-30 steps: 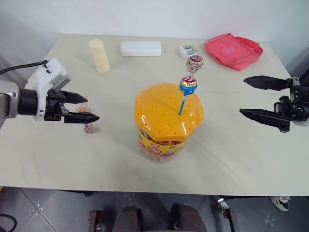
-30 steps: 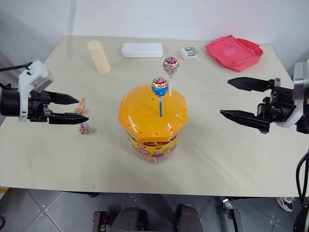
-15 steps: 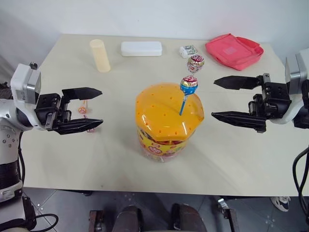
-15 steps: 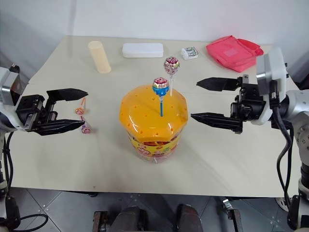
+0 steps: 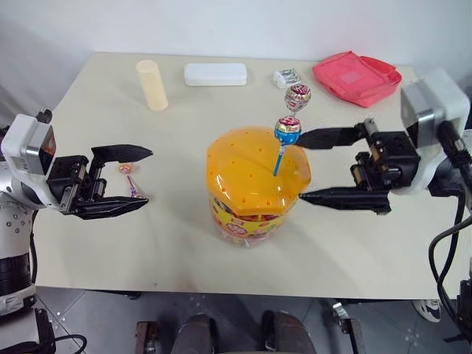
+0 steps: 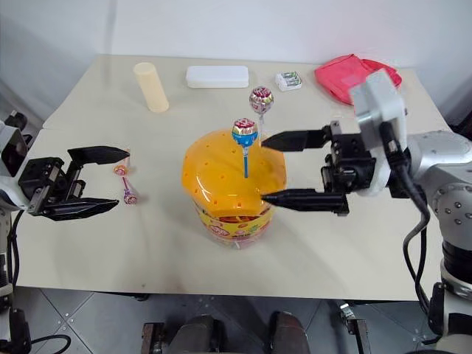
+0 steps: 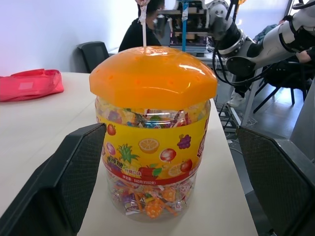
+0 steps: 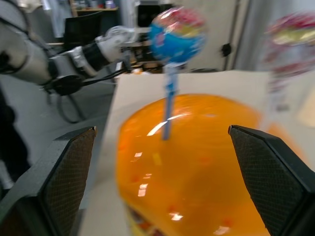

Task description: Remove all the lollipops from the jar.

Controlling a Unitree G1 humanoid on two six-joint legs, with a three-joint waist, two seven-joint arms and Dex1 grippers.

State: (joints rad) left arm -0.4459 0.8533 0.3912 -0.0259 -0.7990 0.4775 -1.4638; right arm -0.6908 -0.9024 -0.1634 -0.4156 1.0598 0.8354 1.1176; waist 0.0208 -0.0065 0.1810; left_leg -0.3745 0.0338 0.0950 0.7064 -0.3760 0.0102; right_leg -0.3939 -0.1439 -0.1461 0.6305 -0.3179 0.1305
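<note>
The blue stick (image 5: 279,161) stands in the lid (image 5: 247,166) beyond both of my fingers. It isn't time to close yet: my right gripper needs to move about 3 cm across, toward the blue stick, and about 1 cm up first, then close on the blue-red lollipop.
The jar (image 5: 251,214), a clear tub with a fruit label and a holed orange lid (image 5: 247,173), stands mid-table. Two lollipops are stuck upright in the lid: a blue-red one (image 5: 287,130) on a blue stick and, behind it, a pink-silver one (image 5: 297,95). Two more lollipops, an orange one (image 5: 125,168) and a purple one (image 6: 129,198), lie on the table left of the jar. My left gripper (image 5: 147,179) is open, level and aimed at the jar, held higher than those two. My right gripper (image 5: 300,167) is open, its fingertips at the lid's right side, below the blue-red lollipop (image 8: 177,34).
Along the table's far edge stand a cream cylinder (image 5: 151,85), a flat white box (image 5: 214,74), a small packet (image 5: 286,77) and a pink pouch (image 5: 356,76). A person in dark clothes (image 7: 135,34) sits beyond the table.
My right gripper has swung left from the table's right side up to the jar's lid. My left gripper has turned toward the jar and drawn back a little. Both have stayed open.
</note>
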